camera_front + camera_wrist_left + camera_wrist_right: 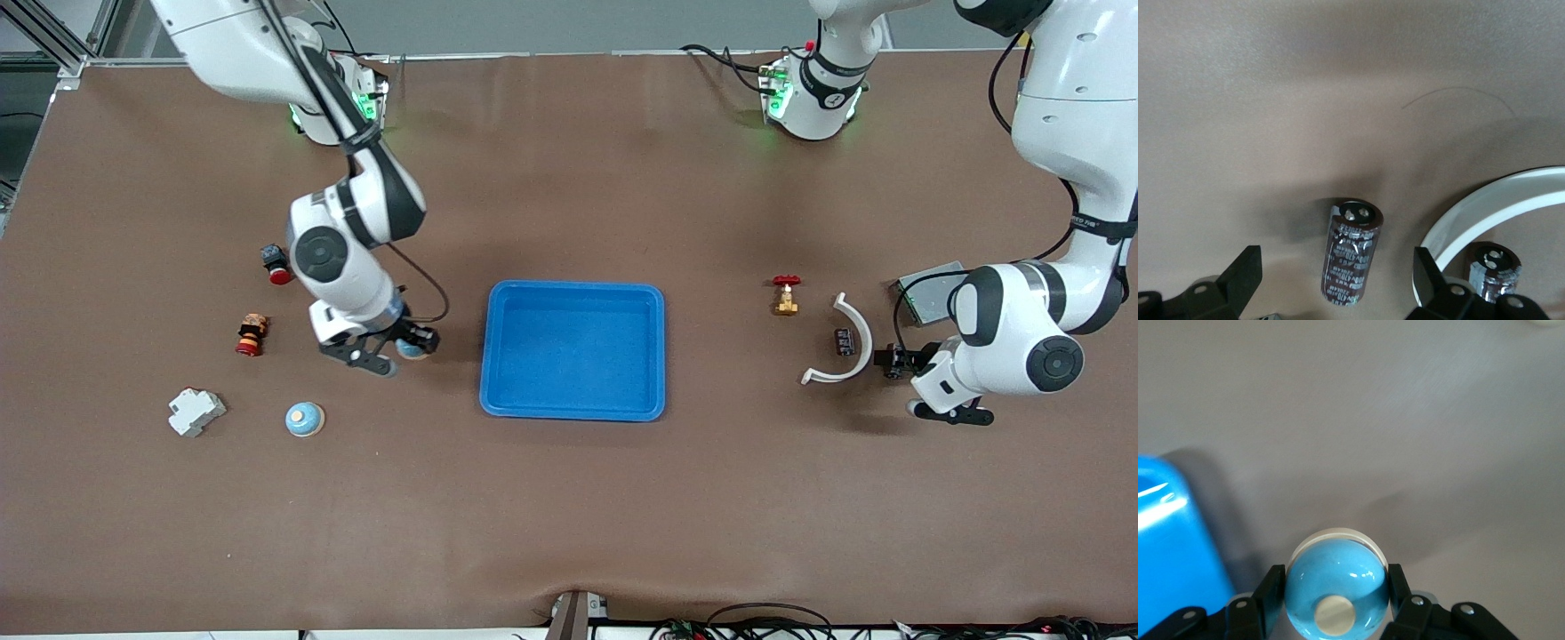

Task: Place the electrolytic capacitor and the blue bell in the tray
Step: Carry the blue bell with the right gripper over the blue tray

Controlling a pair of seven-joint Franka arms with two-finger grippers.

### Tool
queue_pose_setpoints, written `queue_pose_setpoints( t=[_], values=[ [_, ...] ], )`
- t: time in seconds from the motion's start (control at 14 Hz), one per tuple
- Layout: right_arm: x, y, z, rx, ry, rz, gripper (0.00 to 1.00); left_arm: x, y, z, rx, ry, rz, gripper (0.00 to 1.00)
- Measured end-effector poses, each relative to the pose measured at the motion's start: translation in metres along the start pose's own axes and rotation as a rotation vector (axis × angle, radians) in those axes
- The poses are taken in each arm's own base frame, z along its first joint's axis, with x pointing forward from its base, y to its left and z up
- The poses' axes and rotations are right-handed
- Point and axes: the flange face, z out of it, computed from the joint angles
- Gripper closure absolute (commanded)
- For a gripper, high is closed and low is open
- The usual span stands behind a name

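Observation:
The fingers of my left gripper reach down around the capacitor in the left wrist view, so I should close them on the lying capacitor [1351, 253].
The bright-blue tray [573, 349] lies empty at the table's middle. My right gripper [409, 345] is shut on a blue bell [1336, 587], low beside the tray's rim [1165, 540] toward the right arm's end. A second blue bell [305, 419] sits on the table nearer the front camera. My left gripper [892, 360] is open and low over the table, its fingers on either side of a lying dark electrolytic capacitor [1353, 261] without touching it. Another capacitor [845, 341] stands inside a white curved piece [858, 331], also in the left wrist view [1493, 270].
A brass valve with a red handle [786, 295] and a grey metal box [925, 292] lie near the left arm. Toward the right arm's end are a red-capped button [276, 263], a red and orange part [251, 334] and a white breaker [196, 412].

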Motion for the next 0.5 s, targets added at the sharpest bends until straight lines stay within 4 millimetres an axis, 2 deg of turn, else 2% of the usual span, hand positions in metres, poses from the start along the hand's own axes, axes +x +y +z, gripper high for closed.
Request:
queue_pose_setpoints(
  t=[0.14, 0.36, 0.5],
  values=[
    [-0.023, -0.032, -0.013, 0.003, -0.002, 0.048, 1.00, 0.000, 0.000, 0.003, -0.002, -0.005, 0.001, 0.00],
    [-0.058, -0.071, -0.028, 0.021, 0.005, 0.113, 1.00, -0.001, 0.001, 0.004, -0.002, -0.006, 0.001, 0.34],
    [-0.082, -0.089, -0.029, 0.025, 0.004, 0.145, 1.00, -0.001, 0.001, 0.004, -0.002, -0.006, 0.001, 0.56]
  ],
)
